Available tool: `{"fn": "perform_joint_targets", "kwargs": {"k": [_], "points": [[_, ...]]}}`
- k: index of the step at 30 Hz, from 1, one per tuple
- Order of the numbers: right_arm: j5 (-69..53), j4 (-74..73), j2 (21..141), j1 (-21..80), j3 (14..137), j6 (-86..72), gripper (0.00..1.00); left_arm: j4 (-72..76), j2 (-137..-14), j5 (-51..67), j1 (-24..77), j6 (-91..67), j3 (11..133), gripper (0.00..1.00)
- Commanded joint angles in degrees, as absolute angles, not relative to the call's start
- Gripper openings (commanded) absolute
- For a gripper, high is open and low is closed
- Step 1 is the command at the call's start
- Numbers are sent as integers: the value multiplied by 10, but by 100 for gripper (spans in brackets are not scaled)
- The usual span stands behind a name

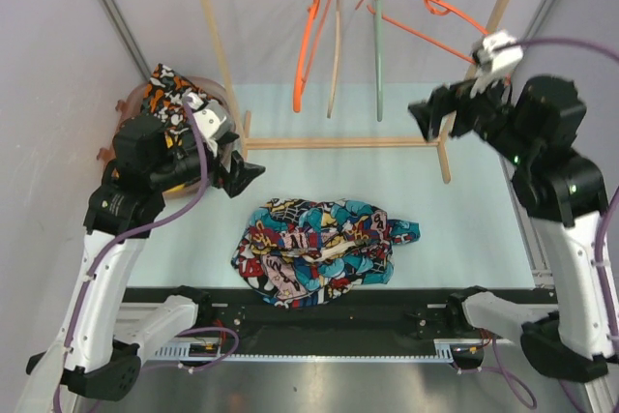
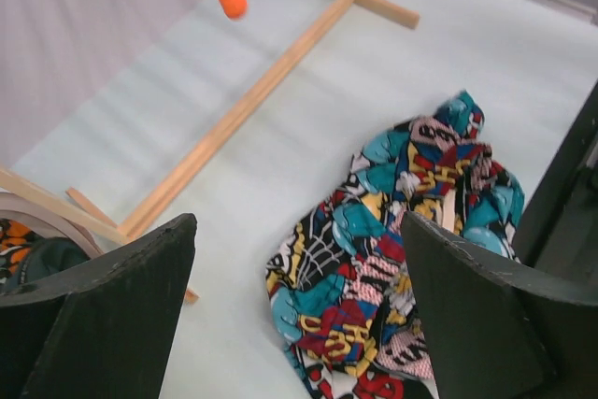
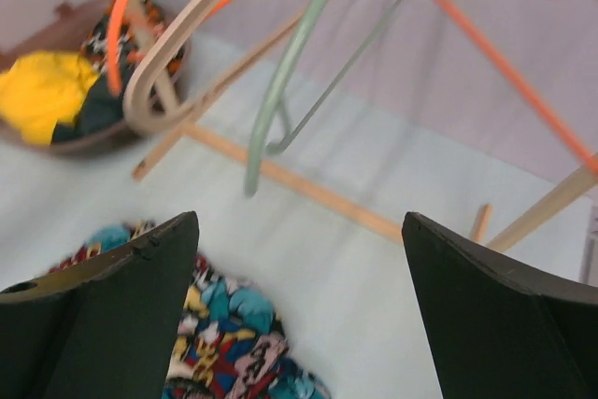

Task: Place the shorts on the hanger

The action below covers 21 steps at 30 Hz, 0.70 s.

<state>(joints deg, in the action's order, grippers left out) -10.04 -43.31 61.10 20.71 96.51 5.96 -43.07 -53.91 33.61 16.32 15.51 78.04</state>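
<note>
The thin orange hanger (image 1: 426,12) needs its far end free to enter the shorts, so I should next grab it with my right gripper by its nearest arm end.
The comic-print shorts (image 1: 319,253) lie crumpled on the table's near middle, with a pale patch of cloth showing in their folds. They also show in the left wrist view (image 2: 402,259) and the right wrist view (image 3: 224,334). The thin orange hanger (image 1: 426,12) hangs tilted at the right end of the rack rail, and its rod shows in the right wrist view (image 3: 505,53). My left gripper (image 1: 247,176) is open and empty, up and left of the shorts (image 2: 299,324). My right gripper (image 1: 423,118) is open and empty, just below the hanger's lower end (image 3: 299,315).
A wooden rack (image 1: 338,142) stands at the back. It holds a thicker orange hanger (image 1: 311,36), a beige hanger (image 1: 336,45) and a pale green hanger (image 1: 378,45). A brown basket (image 1: 224,96) at the left holds patterned and yellow garments (image 3: 42,91).
</note>
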Motion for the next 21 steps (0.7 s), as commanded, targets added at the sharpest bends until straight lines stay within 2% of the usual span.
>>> {"fn": "perform_joint_targets", "kwargs": {"k": [1, 4, 6, 9, 21], "points": [[-110, -421, 725, 136, 1132, 22, 95, -359, -537, 323, 159, 94, 800, 95], [-167, -469, 813, 46, 1271, 70, 99, -361, -534, 330, 159, 90, 796, 95], [-231, -494, 847, -27, 1321, 97, 100, -360, -530, 330, 159, 97, 790, 95], [-260, -530, 901, -57, 1390, 137, 100, -356, -519, 329, 159, 105, 775, 95], [-281, -477, 940, -68, 1317, 229, 100, -358, -523, 315, 159, 110, 755, 95]]}}
